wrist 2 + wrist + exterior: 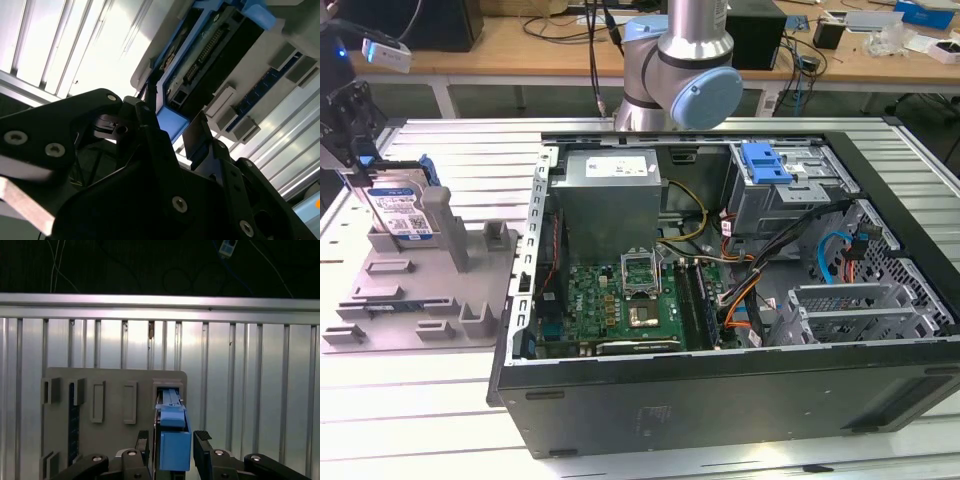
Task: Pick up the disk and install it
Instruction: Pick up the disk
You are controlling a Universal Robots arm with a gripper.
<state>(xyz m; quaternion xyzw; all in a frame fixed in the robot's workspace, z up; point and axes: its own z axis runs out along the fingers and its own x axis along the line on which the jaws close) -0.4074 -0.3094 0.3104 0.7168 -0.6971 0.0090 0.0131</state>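
I can close now and catch the disk, because my gripper's fingers are on either side of the disk's blue slab (428,170).
The disk (406,207) stands upright in a slot of the grey holder plate (430,300) at the exterior view's left, its white-and-blue label facing out. My gripper (358,150) hangs just over its top edge. In the first wrist view the disk (174,442) is edge-on, a blue slab, and my gripper (172,437) straddles it, one black finger (143,444) on each side with narrow gaps. In the second wrist view my gripper (175,117) frames the blue corner of the disk (172,125). The gripper is open around the disk, which rests in its slot.
An open computer case (620,420) lies at the middle and the exterior view's right, with motherboard, power supply and cables inside. A grey upper drive cage carries a blue bracket (765,163); a lower metal cage (850,310) sits near the front. The arm's base (680,70) stands behind the case.
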